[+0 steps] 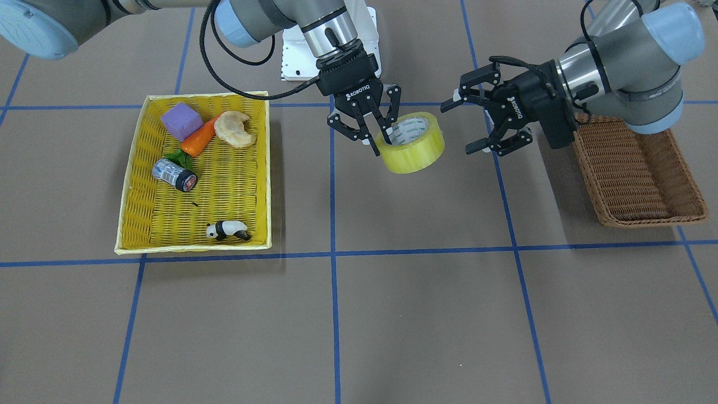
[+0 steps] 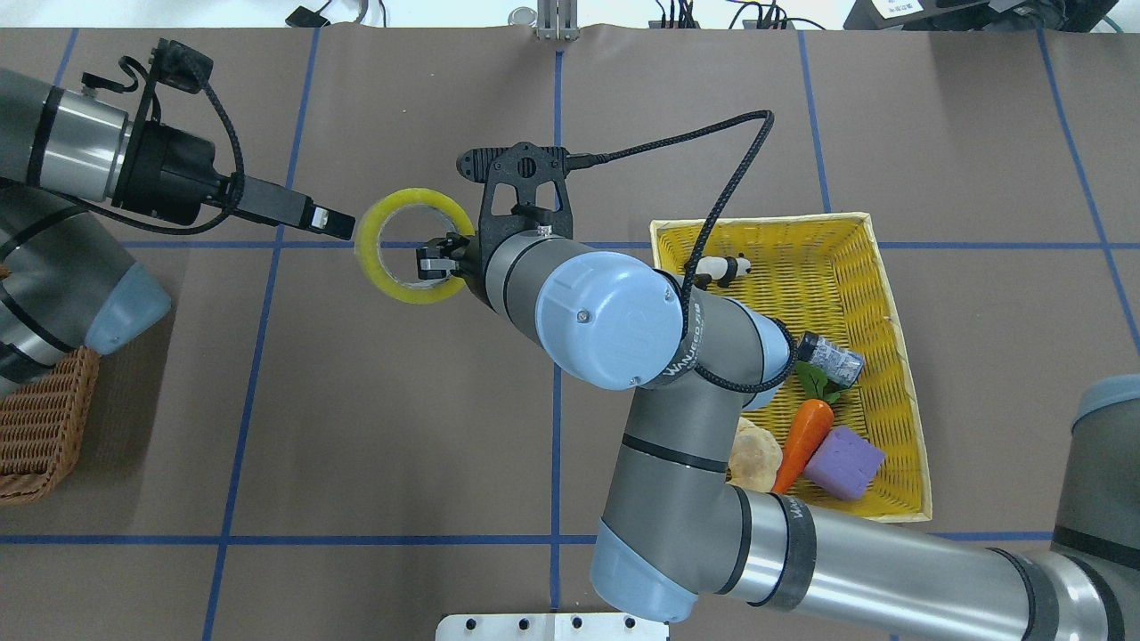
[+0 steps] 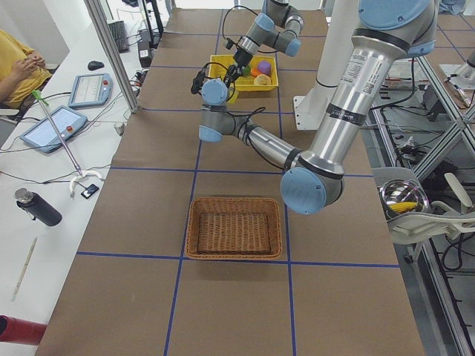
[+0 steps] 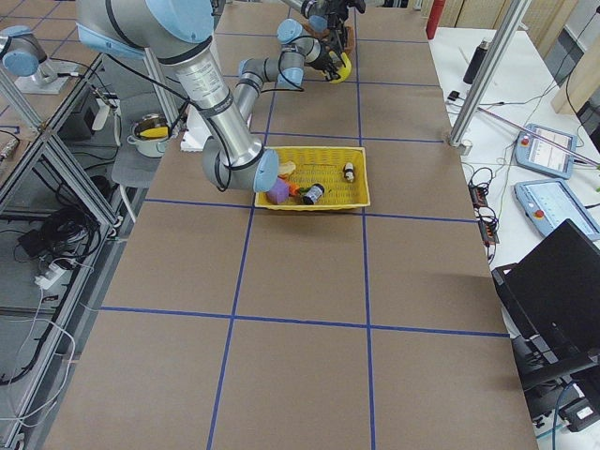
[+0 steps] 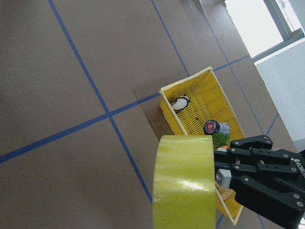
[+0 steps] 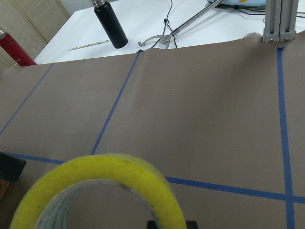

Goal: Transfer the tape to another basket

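Observation:
The right gripper's fingers already cover one side of the tape. The left gripper should next grab the tape's bare side across the core [image 1: 435, 137] [image 5: 185, 183].
The tape [image 1: 416, 150] is a yellow roll with a white printed core. It hangs above the table between the two baskets. My right gripper [image 1: 381, 138] is shut on its wall, one finger inside the core and one outside; the overhead view shows this grip too [image 2: 435, 263]. My left gripper [image 1: 465, 126] is open and empty, level with the tape [image 2: 392, 276] and a short gap from it, jaws towards it. The dark-brown wicker basket [image 1: 636, 174] lies empty under my left arm. The tape is in the lower part of the left wrist view [image 5: 183, 183] and the right wrist view [image 6: 102, 179].
The yellow woven basket [image 1: 224, 185] holds a purple block [image 1: 180, 120], a toy carrot [image 1: 199, 138], a piece of bread [image 1: 234, 128], a small can with a black cap [image 1: 175, 174] and a panda figure [image 1: 227, 230]. A white base plate [image 1: 294, 56] is at the robot's side.

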